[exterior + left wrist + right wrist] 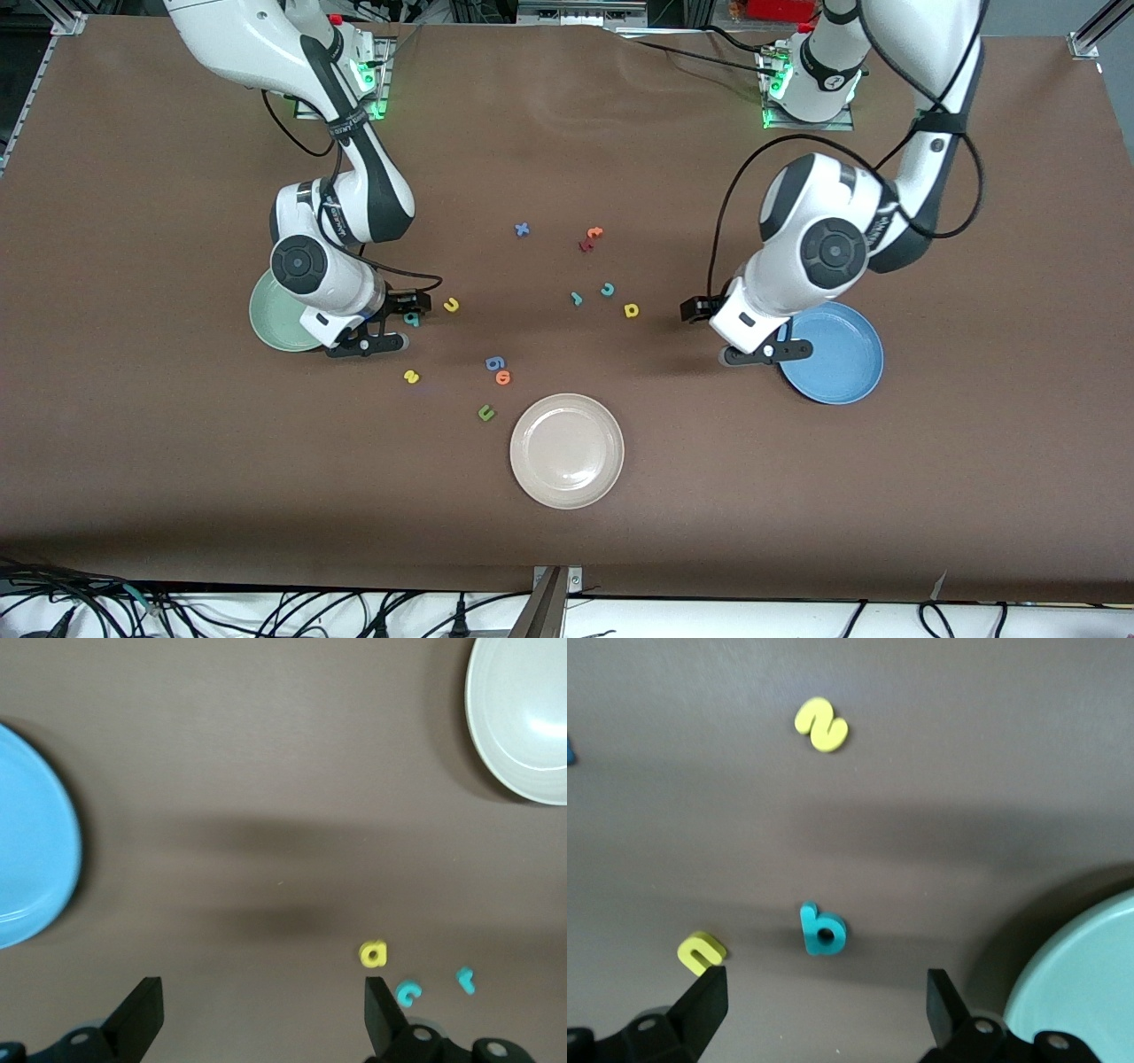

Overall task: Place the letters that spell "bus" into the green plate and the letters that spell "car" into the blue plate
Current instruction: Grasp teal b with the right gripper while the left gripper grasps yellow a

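Observation:
I should lower my right gripper about 5 cm toward the teal "b" before I close it. The "b" is below my open fingers, so they would miss it if I closed now.
The teal "b" lies on the brown table just ahead of my right gripper, which hangs low and open with nothing between its fingers. The yellow "u" lies beside it, and the yellow "s" lies nearer the front camera. The green plate sits partly under the right arm. My left gripper is open and empty beside the blue plate. The yellow "a", teal "c" and teal "r" lie mid-table.
A cream-white plate sits nearest the front camera. A blue "g", an orange "o" and a dark green "u" lie close to it. A blue "x" and orange-red letters lie toward the bases.

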Available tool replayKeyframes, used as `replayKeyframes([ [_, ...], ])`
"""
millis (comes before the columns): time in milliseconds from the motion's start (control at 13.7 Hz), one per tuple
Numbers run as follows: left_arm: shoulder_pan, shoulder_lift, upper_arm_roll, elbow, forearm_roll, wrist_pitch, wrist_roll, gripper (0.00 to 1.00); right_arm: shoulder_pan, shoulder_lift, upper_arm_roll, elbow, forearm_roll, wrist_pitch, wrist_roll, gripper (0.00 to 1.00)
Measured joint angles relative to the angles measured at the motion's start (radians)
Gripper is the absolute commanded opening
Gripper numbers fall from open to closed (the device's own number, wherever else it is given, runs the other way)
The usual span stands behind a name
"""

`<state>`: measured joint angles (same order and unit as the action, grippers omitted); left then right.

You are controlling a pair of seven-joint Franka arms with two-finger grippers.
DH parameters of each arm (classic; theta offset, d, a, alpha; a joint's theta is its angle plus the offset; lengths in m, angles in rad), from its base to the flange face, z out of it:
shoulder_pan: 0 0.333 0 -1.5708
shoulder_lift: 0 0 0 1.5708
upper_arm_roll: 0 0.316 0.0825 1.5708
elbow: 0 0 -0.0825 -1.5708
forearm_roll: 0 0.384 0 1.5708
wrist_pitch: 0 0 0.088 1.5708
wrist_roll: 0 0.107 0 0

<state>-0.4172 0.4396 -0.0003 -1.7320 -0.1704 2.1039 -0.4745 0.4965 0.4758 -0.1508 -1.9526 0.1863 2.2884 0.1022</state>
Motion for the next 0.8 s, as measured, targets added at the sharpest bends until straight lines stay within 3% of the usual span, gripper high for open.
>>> replayKeyframes([
  [364,-0.094,0.013,0.001,-0.154,0.038,0.229,-0.143,1.0,0.0,-0.007,0.0,-0.082,0.0,0.132,-0.011,0.99],
  [802,-0.149,0.1,0.001,-0.158,0.129,0.303,-0.315,0.99,0.001,-0.005,0.011,-0.107,0.029,0.19,-0.011,0.99],
])
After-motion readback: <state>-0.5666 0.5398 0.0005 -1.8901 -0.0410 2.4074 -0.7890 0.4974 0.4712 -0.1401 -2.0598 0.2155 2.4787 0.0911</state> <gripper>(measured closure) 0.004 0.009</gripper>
